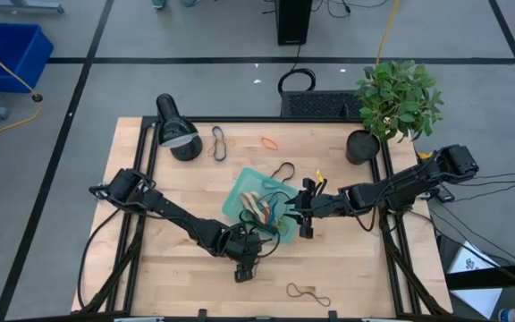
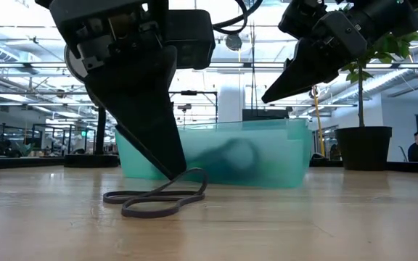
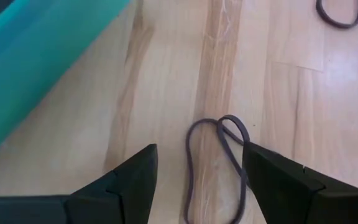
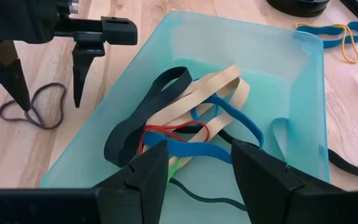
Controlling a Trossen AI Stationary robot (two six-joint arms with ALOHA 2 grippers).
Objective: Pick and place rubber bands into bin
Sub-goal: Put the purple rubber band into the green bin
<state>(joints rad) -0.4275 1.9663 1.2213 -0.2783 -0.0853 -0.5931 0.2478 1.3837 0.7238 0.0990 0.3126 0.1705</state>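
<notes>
My left gripper is next going to pinch the dark grey rubber band by its twisted end (image 3: pixel 232 127), so that it can put the band into the bin (image 3: pixel 36 62).
A dark grey rubber band (image 3: pixel 216 168), twisted into a figure eight, lies on the wooden table near the teal bin (image 1: pixel 240 192), with one end sticking up. It also shows in the low view (image 2: pixel 154 201) and the right wrist view (image 4: pixel 33 106). My left gripper (image 3: pixel 197 155) is open and points down, with its fingertips at the table on either side of this band. My right gripper (image 4: pixel 197 165) is open and empty above the bin (image 4: pixel 291 93). The bin holds several bands (image 4: pixel 191 118) in black, tan, blue, red and green. My left gripper stands over the dark grey band from above, fingers pointing down. One fingertip (image 3: pixel 248 149) is at the edge of the band's twisted end (image 3: pixel 232 127). I cannot tell whether it touches. The band lies on the table with its twisted end standing up.
Loose bands lie on the table: a dark one (image 1: pixel 219 143), an orange one (image 1: pixel 268 141), a black one (image 1: pixel 282 170), a blue and yellow pair (image 4: pixel 334 31) and a brown one (image 1: pixel 308 292) near the front edge. A black lamp (image 1: pixel 175 130) and a potted plant (image 1: pixel 392 107) stand at the back.
</notes>
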